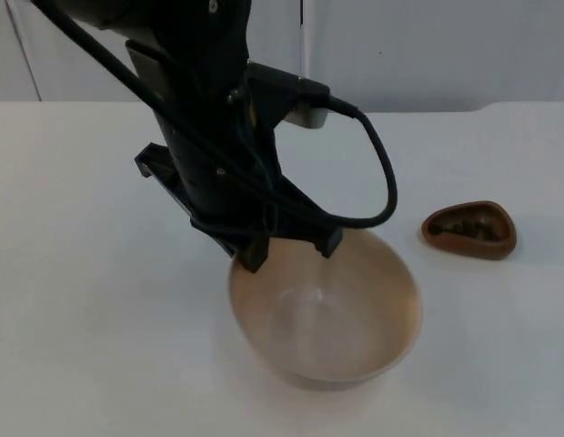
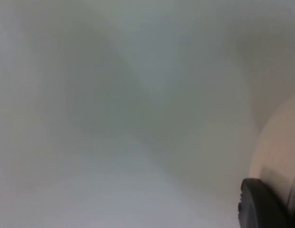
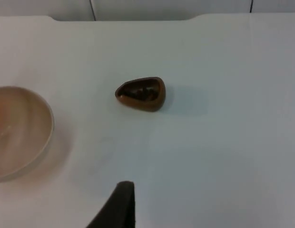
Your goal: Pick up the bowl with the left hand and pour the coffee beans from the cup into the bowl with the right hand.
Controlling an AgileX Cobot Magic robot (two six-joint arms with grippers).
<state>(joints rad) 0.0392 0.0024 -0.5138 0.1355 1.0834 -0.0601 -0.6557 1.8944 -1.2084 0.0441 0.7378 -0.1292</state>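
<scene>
I already hold the bowl with my left gripper by its thin rim, because the bowl's round body is wider than my open fingers can span.
A light wooden bowl (image 1: 326,309) is held tilted over the white table near the front, with nothing in it. My left gripper (image 1: 289,250) hangs at the bowl's far rim, closed on it: the bowl's thin wall is pinched between the fingers. The left wrist view has the bowl's pale wall (image 2: 280,152) beside a black fingertip. A small brown teardrop-shaped cup (image 1: 469,229) holding dark coffee beans sits to the right of the bowl. My right gripper (image 3: 120,202) waits well back from the cup (image 3: 140,93) and the bowl (image 3: 16,135).
The white table (image 1: 82,273) ends at the grey partition wall (image 1: 446,45) behind. Bare table surface lies between the bowl and the cup and all along the left side.
</scene>
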